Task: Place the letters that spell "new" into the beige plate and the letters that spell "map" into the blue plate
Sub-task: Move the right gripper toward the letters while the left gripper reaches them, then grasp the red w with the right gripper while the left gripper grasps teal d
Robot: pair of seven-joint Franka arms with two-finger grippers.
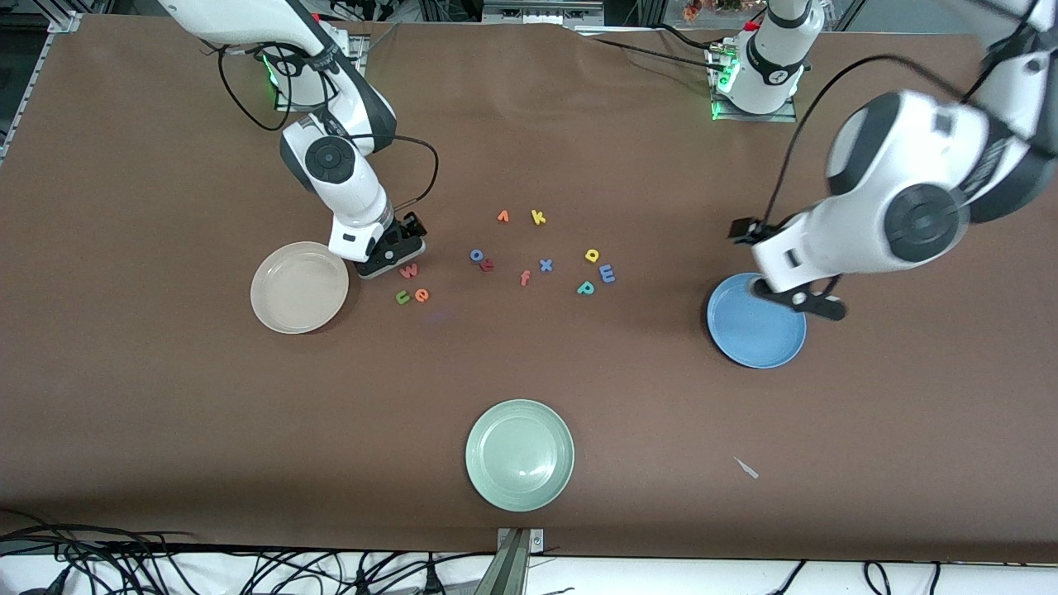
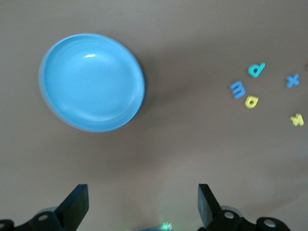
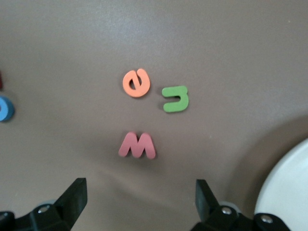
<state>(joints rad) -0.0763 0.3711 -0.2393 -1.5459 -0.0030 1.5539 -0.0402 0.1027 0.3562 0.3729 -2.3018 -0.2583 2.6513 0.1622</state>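
My right gripper should lower its fingers about 3 cm toward the pink-red w next, before closing on it, since they stop short of the w in the wrist view.
The pink-red w (image 1: 409, 270), green n (image 1: 402, 297) and orange e (image 1: 422, 295) lie together beside the empty beige plate (image 1: 299, 287). My right gripper (image 1: 395, 252) hangs open just over the table by the w. Its wrist view shows the w (image 3: 137, 145), e (image 3: 136, 82) and n (image 3: 175, 98) ahead of its empty open gripper (image 3: 139, 190). The blue m (image 1: 607, 273), teal p (image 1: 585, 287) and yellow a (image 1: 592, 255) lie toward the blue plate (image 1: 748, 335). My left gripper (image 1: 802, 297) is open over that plate's rim, its open gripper (image 2: 142, 192) empty.
A pale green plate (image 1: 519, 454) sits nearest the front camera. Between the two groups lie a yellow k (image 1: 538, 217), blue x (image 1: 545, 265), orange f (image 1: 525, 278), a blue o (image 1: 477, 255), a dark red letter (image 1: 487, 265) and another orange letter (image 1: 502, 216).
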